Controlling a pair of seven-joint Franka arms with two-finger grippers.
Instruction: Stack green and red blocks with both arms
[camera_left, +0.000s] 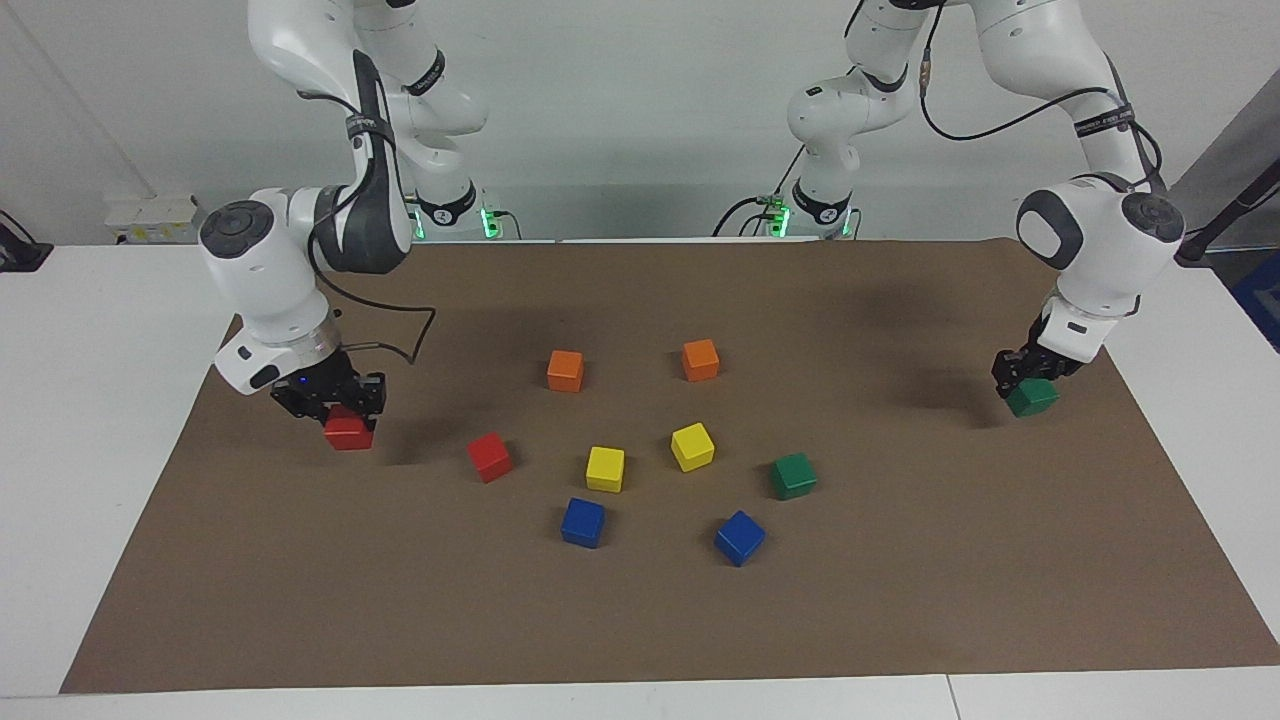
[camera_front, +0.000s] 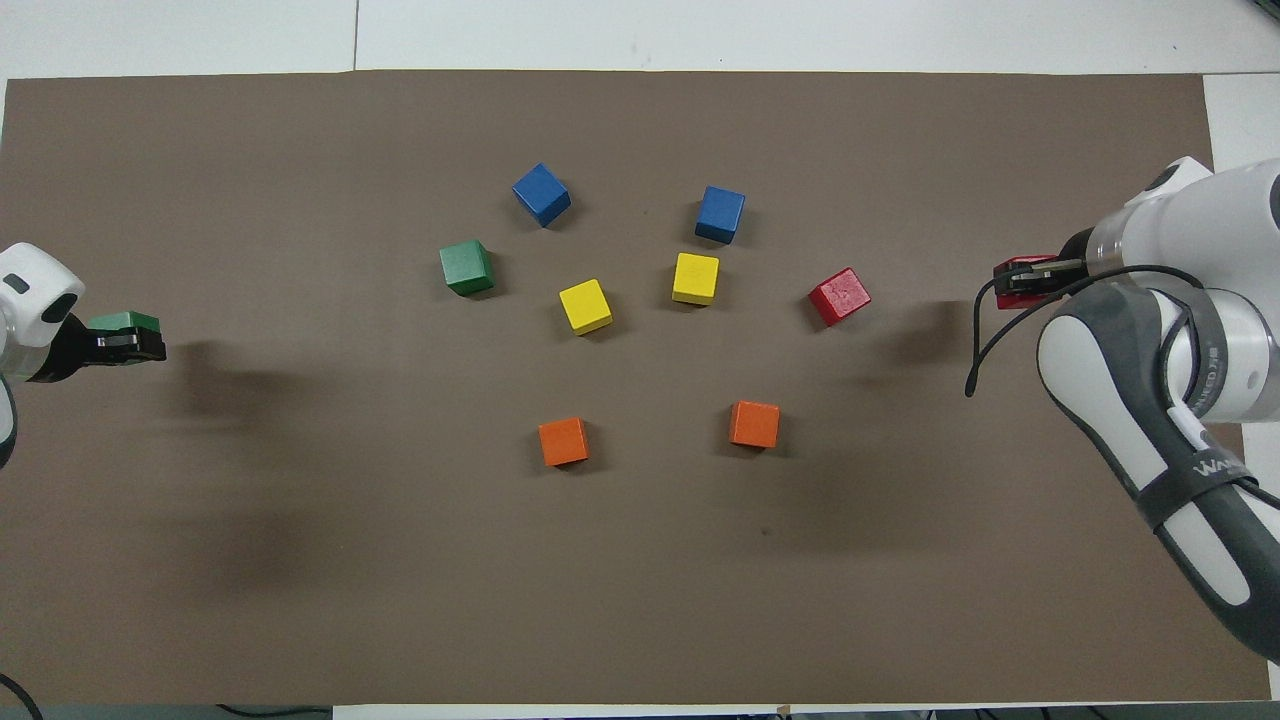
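Note:
The red block is still hanging above the brown mat, so it's too early to let go. My right gripper should keep hold of it and lower it about 8 cm first, then open.
My right gripper (camera_left: 340, 412) is shut on a red block (camera_left: 348, 433) and holds it a little above the brown mat at the right arm's end of the table. My left gripper (camera_left: 1028, 383) is shut on a green block (camera_left: 1034, 399) a little above the mat at the left arm's end. A second red block (camera_left: 489, 457) and a second green block (camera_left: 793, 476) lie on the mat among the other cubes. In the overhead view the left gripper (camera_front: 128, 343) covers part of its green block (camera_front: 125, 321), and the right gripper (camera_front: 1028, 280) covers part of its red block (camera_front: 1020, 264).
Two orange cubes (camera_left: 565, 370) (camera_left: 700, 360) lie nearer to the robots than the rest. Two yellow cubes (camera_left: 605, 469) (camera_left: 692, 447) lie between the loose red and green blocks. Two blue cubes (camera_left: 583, 522) (camera_left: 739, 538) lie farthest from the robots.

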